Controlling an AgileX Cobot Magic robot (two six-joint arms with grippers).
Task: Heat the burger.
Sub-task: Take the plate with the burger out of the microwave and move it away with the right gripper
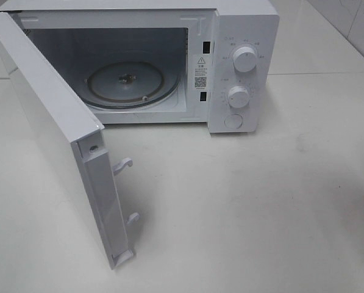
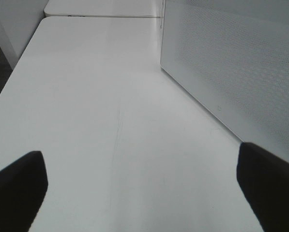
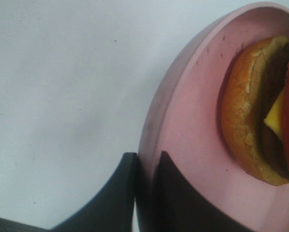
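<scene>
The robot's right gripper should keep holding the pink plate until it brings the plate down flat, because the plate is tilted in its fingers above the white tabletop.
The burger [image 3: 253, 111] shows only in the right wrist view: golden bun, dark patty, yellow cheese and a red slice, sitting on a round pink plate [image 3: 192, 121]. My right gripper [image 3: 146, 164] is shut on that plate's rim, one finger on each side of the edge. My left gripper [image 2: 142, 174] stands open over bare white tabletop, nothing between its dark fingers [image 2: 18, 186]. The white microwave [image 1: 242, 36] stands at the back with its door [image 1: 53, 134] swung wide open and the glass turntable [image 1: 133, 82] bare. No arm, plate or burger appears in the exterior view.
The open door juts toward the front left, its latch hooks [image 1: 124, 165] sticking out. Two knobs [image 1: 244, 61] and a button are on the microwave's right panel. A perforated white panel [image 2: 231, 67] stands close beside my left gripper. The white table [image 1: 261, 213] extends in front.
</scene>
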